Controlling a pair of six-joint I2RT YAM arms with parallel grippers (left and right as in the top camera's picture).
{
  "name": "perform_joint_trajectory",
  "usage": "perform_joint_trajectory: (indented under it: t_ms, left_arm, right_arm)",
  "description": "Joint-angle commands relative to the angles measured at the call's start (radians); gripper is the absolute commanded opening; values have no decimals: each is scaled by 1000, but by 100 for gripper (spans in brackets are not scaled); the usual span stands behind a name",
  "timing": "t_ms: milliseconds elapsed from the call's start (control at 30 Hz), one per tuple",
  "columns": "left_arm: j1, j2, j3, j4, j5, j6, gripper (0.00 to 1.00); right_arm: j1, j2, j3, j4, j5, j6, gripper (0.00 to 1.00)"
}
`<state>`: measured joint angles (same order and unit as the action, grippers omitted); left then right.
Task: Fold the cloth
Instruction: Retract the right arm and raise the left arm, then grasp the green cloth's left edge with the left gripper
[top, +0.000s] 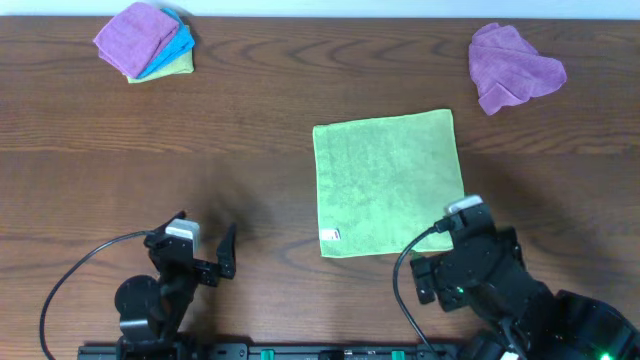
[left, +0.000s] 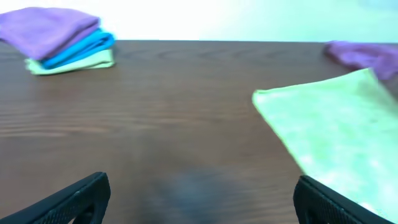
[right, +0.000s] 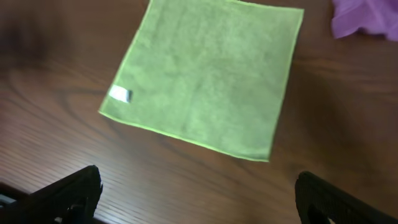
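The lime-green cloth's front corners stay free to fold, because my left gripper will next grab the cloth's back corner on the tag side.
The lime-green cloth (top: 388, 182) lies flat and spread out on the wooden table, its small white tag (top: 330, 236) near the front left corner. It also shows in the right wrist view (right: 208, 73) and at the right of the left wrist view (left: 339, 127). My left gripper (top: 205, 252) is open and empty, well to the left of the cloth. My right gripper (top: 462, 228) is open and empty, just off the cloth's front right corner. In the wrist views both pairs of fingers (left: 199, 202) (right: 199, 196) are spread wide over bare wood.
A folded stack of purple, blue and pale green cloths (top: 147, 40) sits at the back left, also in the left wrist view (left: 62, 38). A crumpled purple cloth (top: 512, 67) lies at the back right, also in the right wrist view (right: 367, 15).
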<state>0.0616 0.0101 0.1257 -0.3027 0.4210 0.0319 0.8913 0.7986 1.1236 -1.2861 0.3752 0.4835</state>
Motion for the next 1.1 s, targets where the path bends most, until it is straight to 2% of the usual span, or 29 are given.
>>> perform_joint_trajectory:
  t_ms: [0, 67, 100, 200, 267, 467, 567, 733, 933, 1067]
  left_arm:
    - [-3, -6, -8, 0, 77, -221, 95]
    - [-3, -6, -8, -16, 94, -411, 95]
    - [-3, -6, -8, -11, 138, -462, 95]
    - [-3, -6, -8, -12, 245, -486, 95]
    - [-3, -6, -8, -34, 264, -488, 95]
    - [-6, -6, -8, -29, 293, -668, 95]
    - [-62, -5, -8, 30, 331, -662, 95]
    - [-159, 43, -8, 148, 311, -660, 96]
    - [-238, 341, 32, 264, 284, -568, 97]
    - [-291, 573, 146, 263, 241, -436, 96]
  right_arm:
    - [-2, 1, -2, 24, -26, 134, 99]
    - [-3, 8, -2, 47, -25, 156, 99]
    - [-7, 15, -2, 56, -27, 182, 99]
    - [-22, 36, -2, 68, -80, 270, 99]
    - [-26, 52, -2, 69, -127, 310, 99]
    - [-26, 92, -2, 76, -206, 348, 99]
    - [-26, 101, -2, 74, -207, 349, 99]
    - [-58, 103, -2, 14, -108, 349, 99]
    - [-233, 103, -2, -2, -113, 247, 99]
    - [-347, 103, -2, -1, -118, 151, 99]
